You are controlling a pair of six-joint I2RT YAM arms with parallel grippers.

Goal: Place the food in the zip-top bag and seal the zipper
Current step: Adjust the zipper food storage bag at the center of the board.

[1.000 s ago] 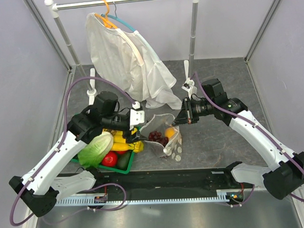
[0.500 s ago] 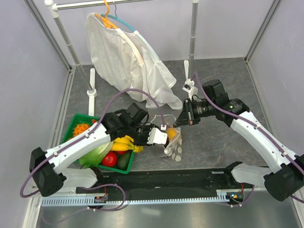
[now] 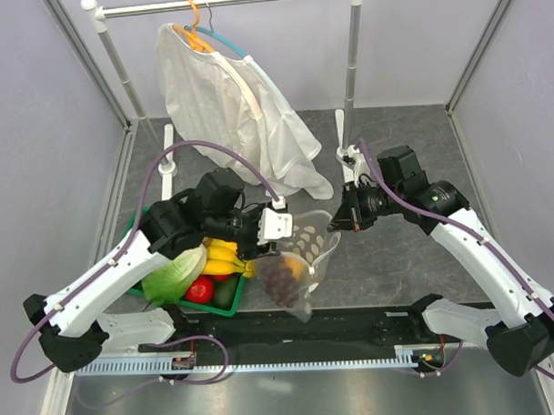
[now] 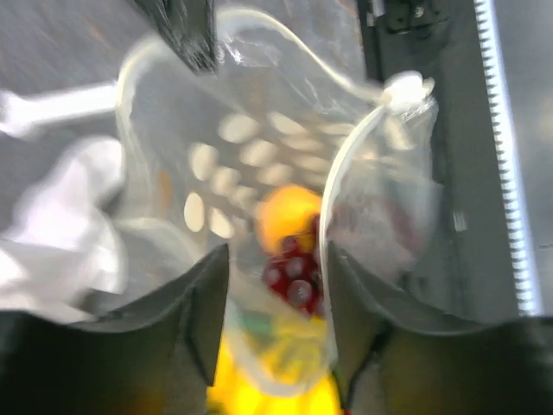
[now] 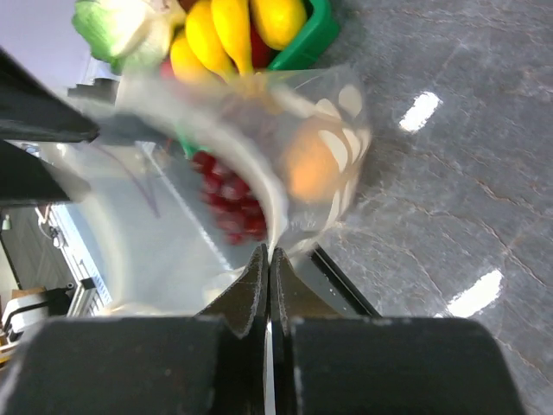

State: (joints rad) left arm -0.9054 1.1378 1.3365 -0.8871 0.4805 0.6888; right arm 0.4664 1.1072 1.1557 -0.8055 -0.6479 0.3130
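Observation:
The zip-top bag is already open for the food, so next I need to fetch another piece from the green basket with my left gripper, while my right gripper holds the bag's rim (image 4: 278, 382).
The clear dotted zip-top bag (image 3: 306, 247) hangs above the table between my two grippers. Inside it lie an orange-red peach (image 3: 301, 268) and dark purple grapes (image 3: 280, 281). I cannot make out the tan-brown berries. My right gripper (image 3: 335, 225) is shut on the bag's white zipper strip (image 5: 278, 216), with the peach (image 5: 311, 169) and grapes (image 5: 229, 203) just beyond it. My left gripper (image 3: 276, 244) is open in the left wrist view (image 4: 275, 294), its fingers on either side of the bag's near part (image 4: 259, 156). The peach (image 4: 289, 216) and grapes (image 4: 294, 277) show through the plastic.
A green basket (image 3: 228, 306) at front left holds a lettuce head (image 3: 175, 275), bananas (image 3: 226, 257) and a red fruit (image 3: 200, 289). A white garment (image 3: 237, 109) hangs on the rack at the back. The black rail (image 3: 372, 323) runs under the bag's bottom.
The bag has risen off the table and now hangs between the grippers. My left arm pulled back up and to the left after reaching low at the bag. My right gripper shifted slightly right.

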